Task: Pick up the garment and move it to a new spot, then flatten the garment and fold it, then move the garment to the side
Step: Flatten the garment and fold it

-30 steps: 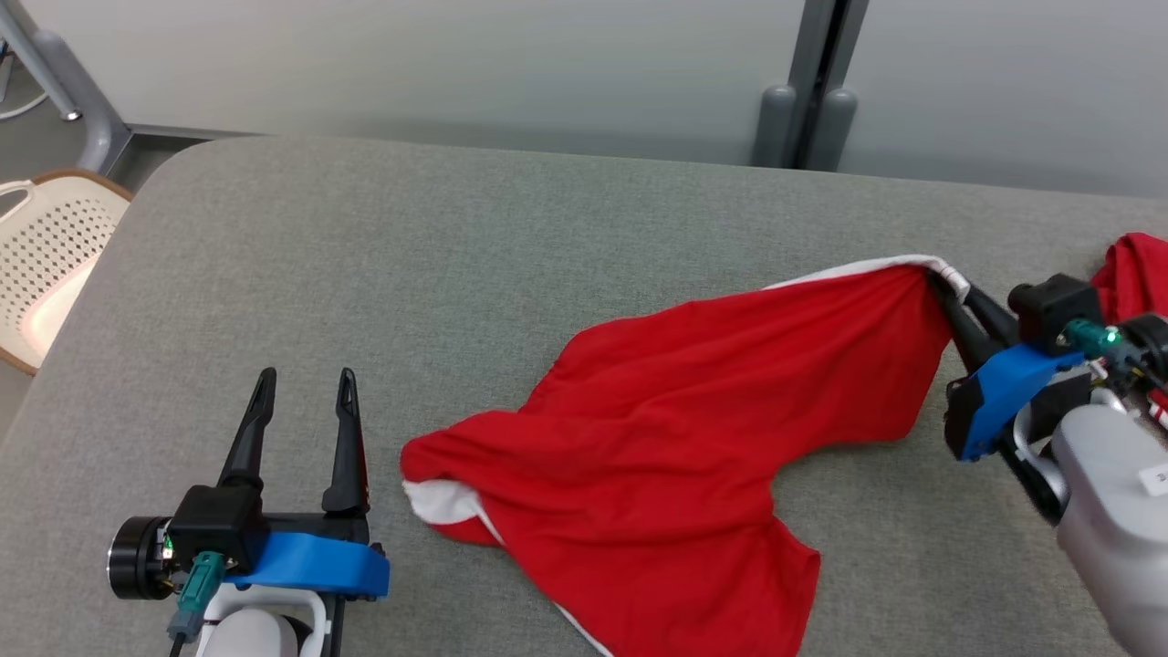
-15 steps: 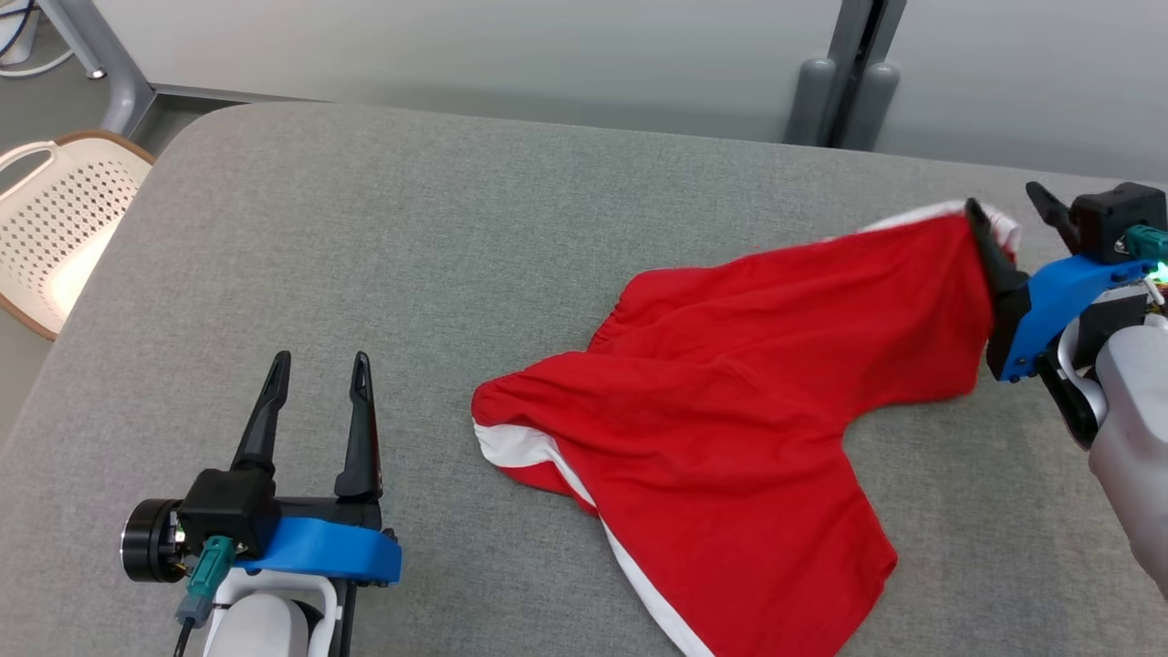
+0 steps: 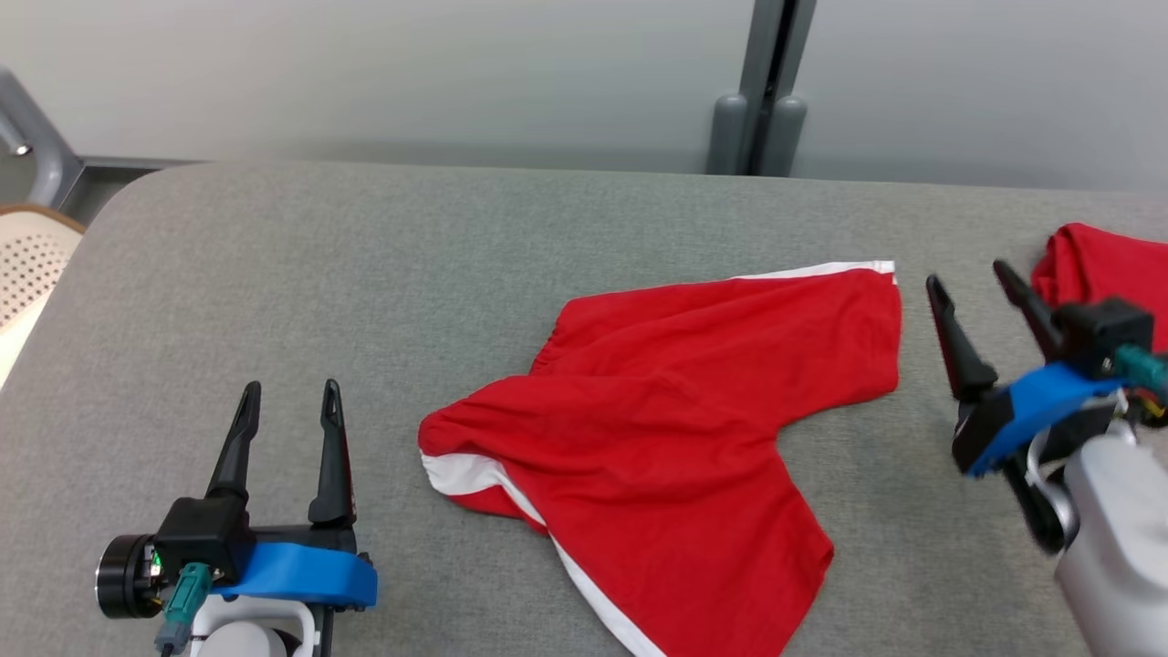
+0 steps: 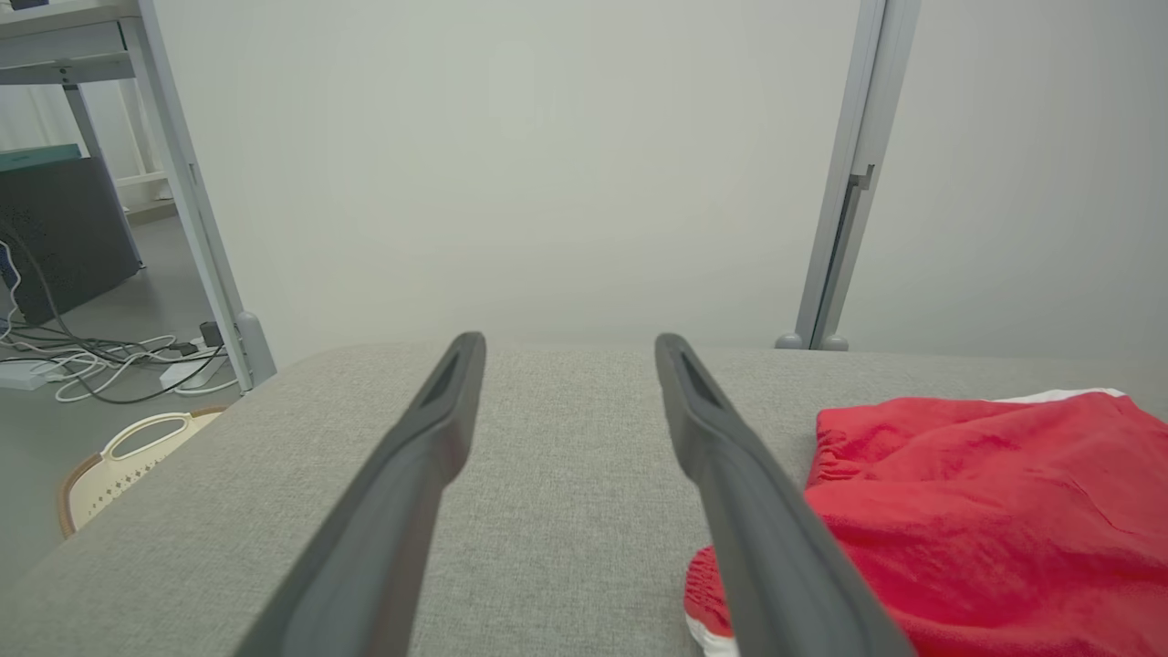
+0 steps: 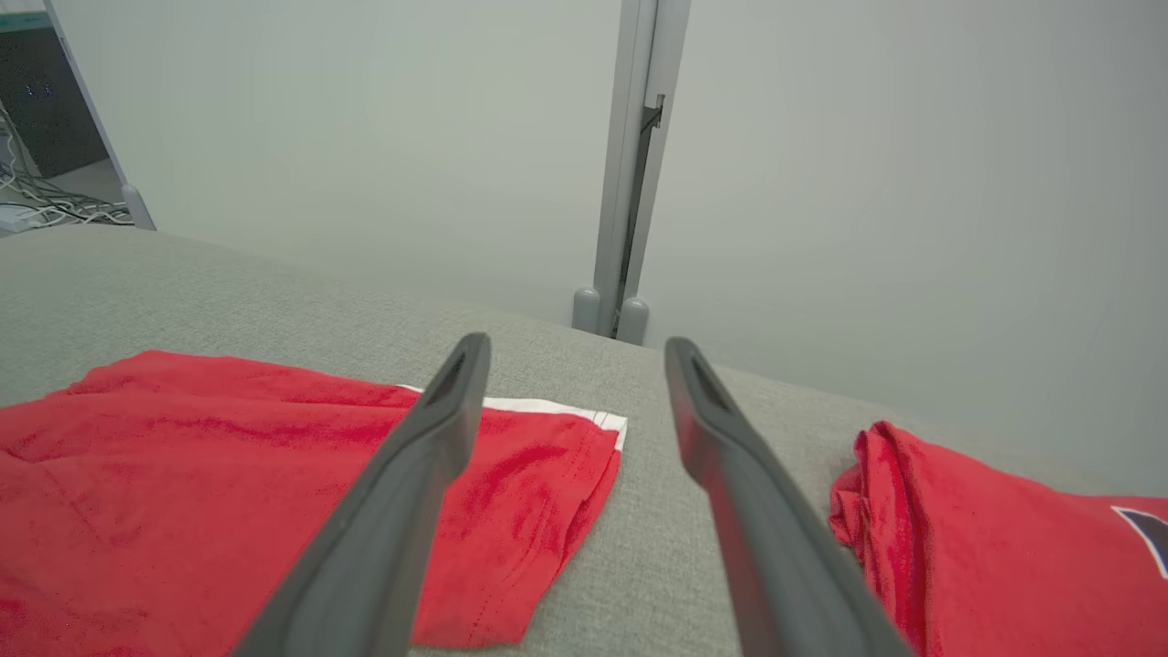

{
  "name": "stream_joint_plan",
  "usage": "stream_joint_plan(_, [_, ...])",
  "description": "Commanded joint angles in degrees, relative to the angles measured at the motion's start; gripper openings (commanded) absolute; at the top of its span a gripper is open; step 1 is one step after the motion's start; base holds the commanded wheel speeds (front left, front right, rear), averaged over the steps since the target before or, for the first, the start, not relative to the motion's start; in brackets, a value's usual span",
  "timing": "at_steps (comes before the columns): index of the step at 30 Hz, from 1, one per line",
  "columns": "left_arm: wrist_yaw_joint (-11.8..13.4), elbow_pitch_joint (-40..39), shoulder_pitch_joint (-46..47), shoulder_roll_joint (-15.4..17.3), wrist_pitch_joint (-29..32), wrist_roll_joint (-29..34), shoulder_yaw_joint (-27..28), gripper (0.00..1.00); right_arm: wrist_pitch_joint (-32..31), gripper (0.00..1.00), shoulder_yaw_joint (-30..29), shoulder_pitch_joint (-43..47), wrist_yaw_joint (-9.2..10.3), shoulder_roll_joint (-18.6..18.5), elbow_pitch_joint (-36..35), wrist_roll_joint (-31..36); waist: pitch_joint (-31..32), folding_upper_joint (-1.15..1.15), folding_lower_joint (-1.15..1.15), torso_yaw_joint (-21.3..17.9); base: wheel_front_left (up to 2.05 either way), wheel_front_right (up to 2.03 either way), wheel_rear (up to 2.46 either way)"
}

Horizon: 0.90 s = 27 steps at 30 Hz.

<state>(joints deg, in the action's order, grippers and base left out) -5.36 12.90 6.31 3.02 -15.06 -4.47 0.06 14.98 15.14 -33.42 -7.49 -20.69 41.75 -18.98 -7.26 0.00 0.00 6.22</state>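
Note:
The robot's right gripper will next grab the shorts by the near leg's hem corner, because that leg still slants back toward the robot, spread away from the other leg.
The garment [image 3: 675,429] is a pair of red shorts with white side stripes, spread with some wrinkles across the middle of the grey padded table [image 3: 365,274]. One leg reaches toward the far right, the other toward the near edge. My right gripper [image 3: 972,278] hangs open just right of the far leg's hem [image 5: 557,447], holding nothing. My left gripper [image 3: 289,392] stands open at the near left, a short way left of the waistband [image 4: 835,456]. Its jaws are empty.
A second red garment [image 3: 1104,265] lies folded at the table's far right edge, close beside my right gripper. A cream perforated basket [image 3: 23,274] sits on the floor off the table's left side. A grey wall and post [image 3: 757,87] stand behind the table.
My right gripper opened and let go of the shorts' far leg, which dropped flat on the table. The gripper drew back to the right. The head camera shifted; my left gripper stayed open.

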Motion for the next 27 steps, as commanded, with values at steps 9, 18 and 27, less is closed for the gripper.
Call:
stream_joint_plan(9, [0.1,-0.7,-2.5,0.1,-0.2,0.8,1.0,1.00,0.3,1.00,-6.4,16.4,0.00,5.7,-12.8,3.3,2.4,0.00,0.00,-2.9,0.00,0.00,0.00])
stream_joint_plan(18, [0.1,-1.2,-3.2,0.0,-0.2,0.9,1.4,1.00,0.3,1.00,-10.7,29.4,0.00,11.8,-21.8,5.8,2.8,0.00,0.00,-3.1,0.00,0.00,0.00])
stream_joint_plan(27, [-0.1,-1.4,-2.5,0.0,-0.2,1.2,1.1,1.00,0.3,1.00,-7.7,29.2,0.00,13.3,-21.1,6.1,2.5,0.00,0.00,-2.6,0.00,0.00,0.00])
